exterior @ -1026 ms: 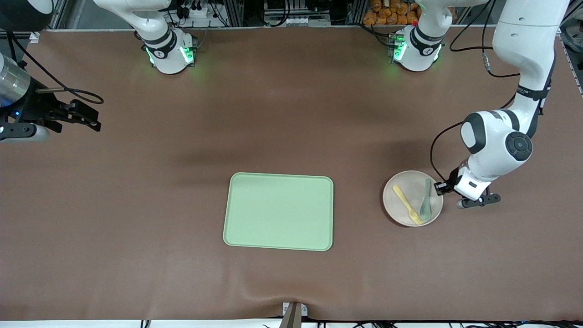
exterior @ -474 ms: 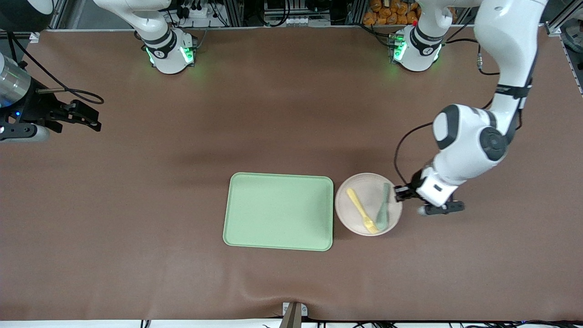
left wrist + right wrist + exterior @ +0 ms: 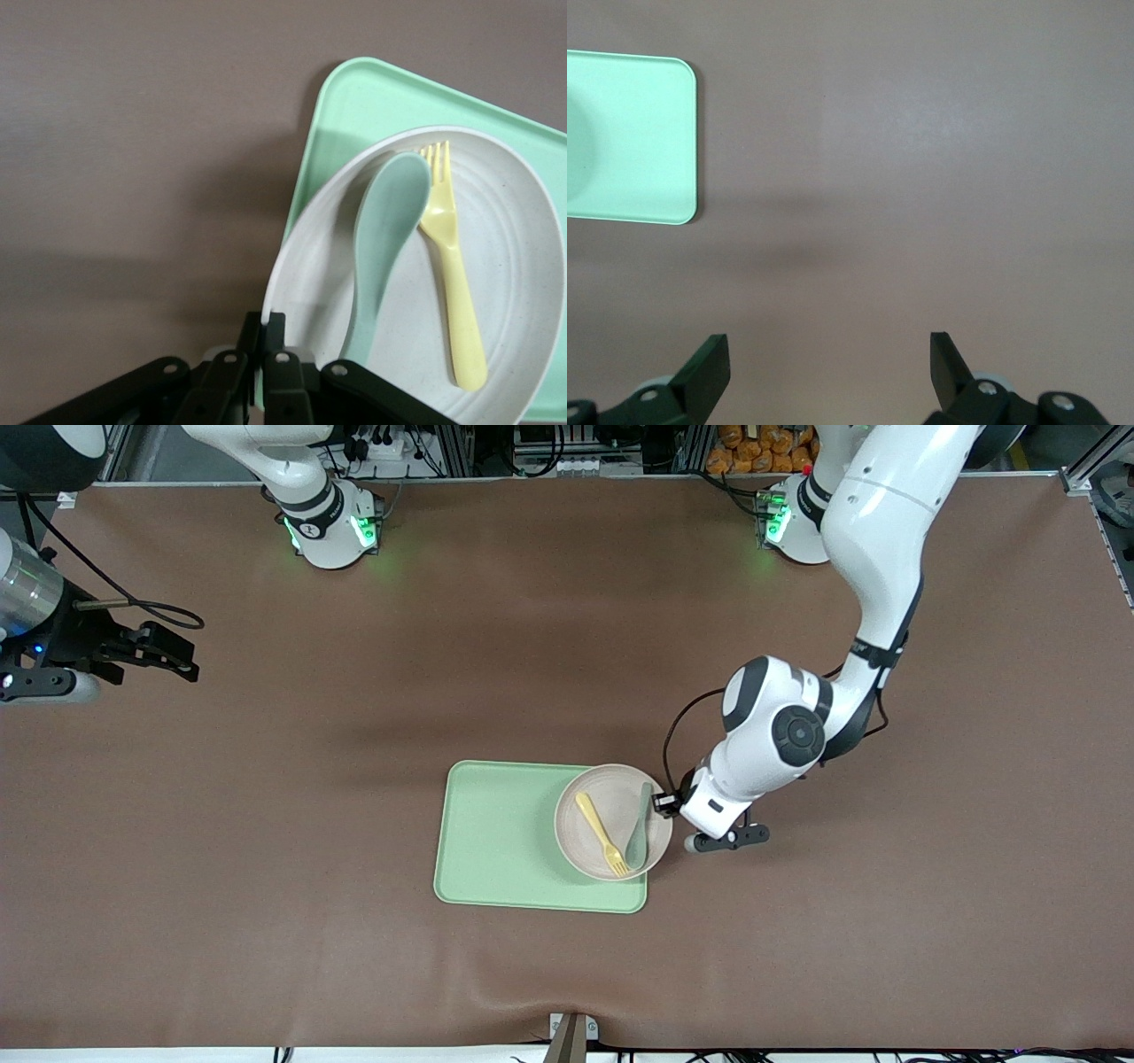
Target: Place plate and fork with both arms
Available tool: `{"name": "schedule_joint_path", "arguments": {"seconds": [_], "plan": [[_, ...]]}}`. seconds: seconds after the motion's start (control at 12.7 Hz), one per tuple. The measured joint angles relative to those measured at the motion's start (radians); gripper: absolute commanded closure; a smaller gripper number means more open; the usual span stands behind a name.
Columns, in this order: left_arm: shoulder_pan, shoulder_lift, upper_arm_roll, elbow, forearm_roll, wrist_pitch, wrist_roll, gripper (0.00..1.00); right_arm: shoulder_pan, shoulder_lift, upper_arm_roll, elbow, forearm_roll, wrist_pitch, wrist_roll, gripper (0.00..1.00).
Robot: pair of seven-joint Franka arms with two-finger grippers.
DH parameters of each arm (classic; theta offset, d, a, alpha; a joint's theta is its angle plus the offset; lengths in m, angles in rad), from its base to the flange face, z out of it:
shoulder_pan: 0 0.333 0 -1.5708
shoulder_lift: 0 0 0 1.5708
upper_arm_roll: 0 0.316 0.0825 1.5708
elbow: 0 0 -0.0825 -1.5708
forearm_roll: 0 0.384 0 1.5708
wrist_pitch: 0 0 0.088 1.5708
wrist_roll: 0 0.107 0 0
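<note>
The plate's rim (image 3: 669,836) beside my fingertips sticks out past the tray's edge (image 3: 645,891). My left gripper should lower the plate about 6 cm and move it about 3 cm inward over the tray before it lets go.
The off-white plate (image 3: 574,834) hangs over the light-green tray (image 3: 496,841), at the tray's end toward the left arm. On the plate lie the pale-yellow fork (image 3: 601,833) and a grey-green spoon (image 3: 639,825), side by side. My left gripper (image 3: 664,802) is shut on the plate's rim. In the left wrist view the gripper (image 3: 273,323) pinches the rim of the plate (image 3: 523,292), which carries the fork (image 3: 454,283) and spoon (image 3: 383,235). My right gripper (image 3: 182,660) waits open and empty over bare table at the right arm's end; in its wrist view the right gripper (image 3: 828,359) holds nothing.
The tray (image 3: 354,97) lies flat on the brown table mat (image 3: 266,797); its half toward the right arm is bare. The right wrist view shows one end of the tray (image 3: 629,133) with a round shadow on it.
My left gripper has carried the plate, with fork and spoon on it, from the table at the left arm's end to over the tray. The right arm has stayed put.
</note>
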Motion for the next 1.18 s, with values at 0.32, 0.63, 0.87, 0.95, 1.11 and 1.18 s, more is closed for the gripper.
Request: {"name": "schedule_joint_path", "arguments": {"seconds": [0.32,0.63,0.87,0.95,1.11,1.18], "plan": [[-0.016,0.108,0.001,0.071,0.004,0.080,0.000,1.00,0.028,0.028,0.001,0.000,0.001,0.002,-0.001,0.00],[-0.035,0.156,0.001,0.084,0.004,0.152,-0.003,0.00,0.101,0.075,0.005,0.001,0.065,0.038,0.000,0.00],[-0.051,0.153,0.001,0.107,0.004,0.153,-0.036,0.00,0.146,0.164,0.006,0.004,0.133,0.158,0.000,0.00],[-0.053,0.145,0.001,0.115,0.004,0.153,-0.046,0.00,0.166,0.196,0.006,0.006,0.141,0.199,0.000,0.00],[-0.049,0.110,0.007,0.130,0.004,0.136,-0.052,0.00,0.215,0.252,0.006,0.010,0.146,0.268,0.001,0.00],[-0.044,0.079,0.016,0.139,0.004,0.101,-0.054,0.00,0.243,0.279,0.006,0.012,0.147,0.305,0.002,0.00]]}}
